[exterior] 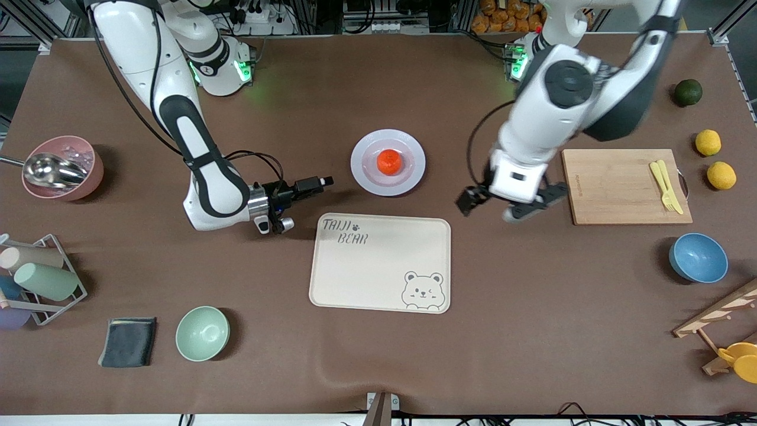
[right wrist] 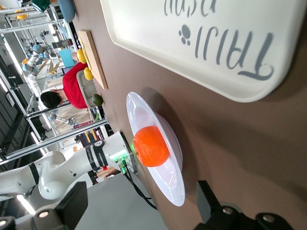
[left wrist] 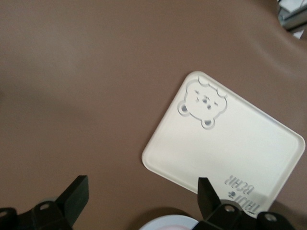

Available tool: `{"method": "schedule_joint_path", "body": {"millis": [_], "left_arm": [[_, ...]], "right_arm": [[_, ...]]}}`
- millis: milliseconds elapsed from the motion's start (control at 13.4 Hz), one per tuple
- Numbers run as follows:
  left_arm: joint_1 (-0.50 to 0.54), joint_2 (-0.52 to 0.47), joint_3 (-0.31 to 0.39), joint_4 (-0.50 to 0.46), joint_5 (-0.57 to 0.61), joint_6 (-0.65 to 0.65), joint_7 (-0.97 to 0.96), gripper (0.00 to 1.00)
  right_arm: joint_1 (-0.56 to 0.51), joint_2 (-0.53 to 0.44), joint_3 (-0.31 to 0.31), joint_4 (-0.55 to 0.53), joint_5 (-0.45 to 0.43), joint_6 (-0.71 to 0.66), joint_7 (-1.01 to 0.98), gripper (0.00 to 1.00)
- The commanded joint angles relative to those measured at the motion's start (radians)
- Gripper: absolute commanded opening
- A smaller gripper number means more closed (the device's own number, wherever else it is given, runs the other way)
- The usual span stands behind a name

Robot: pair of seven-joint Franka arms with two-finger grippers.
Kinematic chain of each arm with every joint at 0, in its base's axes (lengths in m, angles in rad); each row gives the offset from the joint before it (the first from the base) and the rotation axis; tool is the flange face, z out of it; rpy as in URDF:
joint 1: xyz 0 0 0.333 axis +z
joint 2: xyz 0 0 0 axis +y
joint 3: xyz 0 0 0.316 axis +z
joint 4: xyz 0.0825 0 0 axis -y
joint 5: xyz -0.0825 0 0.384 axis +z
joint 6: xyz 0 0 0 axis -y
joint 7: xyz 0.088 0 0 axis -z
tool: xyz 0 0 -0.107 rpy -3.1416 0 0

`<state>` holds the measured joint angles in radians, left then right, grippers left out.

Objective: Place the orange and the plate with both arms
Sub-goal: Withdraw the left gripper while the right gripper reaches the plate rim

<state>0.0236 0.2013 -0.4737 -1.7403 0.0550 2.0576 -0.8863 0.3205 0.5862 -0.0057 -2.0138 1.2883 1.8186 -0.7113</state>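
Observation:
The orange (exterior: 389, 161) and plate need to move together. My right gripper should next grab the plate by its rim (exterior: 356, 163).
The orange (exterior: 389, 161) lies in the middle of the pale plate (exterior: 361, 165), which rests on the brown table farther from the front camera than the cream tray. My right gripper (exterior: 324, 181) is low, lying sideways beside the plate toward the right arm's end, open and empty. In the right wrist view the orange (right wrist: 151, 146) and plate (right wrist: 176, 189) lie ahead of the open right gripper (right wrist: 139, 206). My left gripper (exterior: 510, 204) hangs open over bare table between the plate and the cutting board. The left wrist view shows the open left gripper (left wrist: 141, 201) with the plate's rim (left wrist: 168, 223) under it.
The bear-printed tray (exterior: 378, 263) lies nearer the front camera than the plate. A cutting board (exterior: 621, 186) with yellow cutlery, two lemons (exterior: 708, 142), a dark green fruit (exterior: 688, 92) and a blue bowl (exterior: 698, 258) are toward the left arm's end. A green bowl (exterior: 202, 333), pink bowl (exterior: 62, 168) and cup rack (exterior: 41, 278) are toward the right arm's end.

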Motion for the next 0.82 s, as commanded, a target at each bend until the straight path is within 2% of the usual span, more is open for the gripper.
{"method": "schedule_joint_path", "body": {"millis": [0, 224, 299, 374, 523, 747], "left_arm": [[0.100, 0.003, -0.011, 0.085, 0.016, -0.129, 0.188, 1.00], [0.180, -0.002, -0.011, 0.220, 0.011, -0.305, 0.324, 1.00], [0.202, 0.000, -0.006, 0.252, 0.003, -0.353, 0.389, 1.00], [0.191, -0.028, 0.035, 0.252, 0.000, -0.369, 0.441, 1.00], [0.071, -0.081, 0.221, 0.252, -0.004, -0.417, 0.515, 1.00], [0.045, -0.144, 0.315, 0.252, -0.003, -0.470, 0.637, 1.00]], "right_arm": [[0.060, -0.006, -0.008, -0.020, 0.029, 0.044, -0.036, 1.00], [0.106, 0.003, -0.008, -0.069, 0.115, 0.062, -0.131, 0.99], [0.111, 0.003, -0.008, -0.075, 0.120, 0.073, -0.134, 0.99], [0.121, 0.004, -0.008, -0.082, 0.121, 0.090, -0.141, 0.99], [0.131, 0.024, -0.008, -0.083, 0.124, 0.107, -0.175, 0.96], [0.138, 0.029, -0.007, -0.086, 0.153, 0.105, -0.175, 0.80]]}}
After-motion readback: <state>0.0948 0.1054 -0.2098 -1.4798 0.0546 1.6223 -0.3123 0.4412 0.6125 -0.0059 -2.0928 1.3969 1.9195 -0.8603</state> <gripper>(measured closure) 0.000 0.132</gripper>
